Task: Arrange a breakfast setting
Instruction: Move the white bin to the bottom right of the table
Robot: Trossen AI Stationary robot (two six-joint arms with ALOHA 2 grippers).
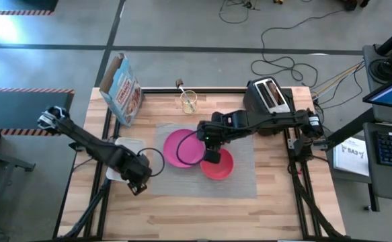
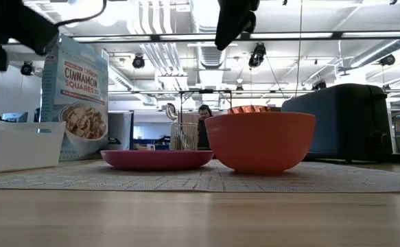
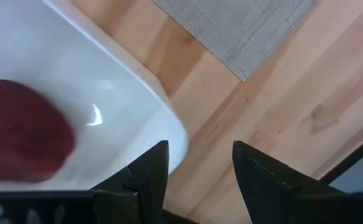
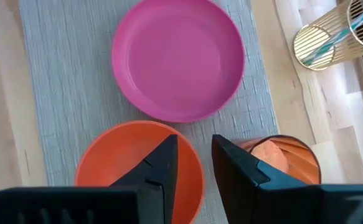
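My left gripper will next grab the white tray by its rim at a rounded corner [image 3: 172, 134]. Then it can shift the tray with the tray's dark-red fruit [image 3: 22, 130].
A grey placemat [image 1: 243, 178] lies mid-table. On it sit a pink plate [image 4: 178, 59], a red-orange bowl [image 4: 116, 158] to the plate's right, and a small orange-tinted cup [image 4: 284, 155] just behind the bowl. My right gripper [image 4: 193, 165] hangs open, high above the bowl's far rim, with nothing between its fingers. A dark-red fruit [image 3: 19, 134] lies in the white tray [image 3: 131, 93] at the left. My left gripper [image 3: 200, 177] points down, open, above the tray's near corner and the bare wood beside it.
A cereal box [image 1: 122, 87] stands at the far left and a black toaster [image 1: 269, 97] at the far right. A gold wire holder with a utensil [image 1: 189, 101] stands behind the placemat. Bare wood [image 1: 202, 215] runs along the near edge.
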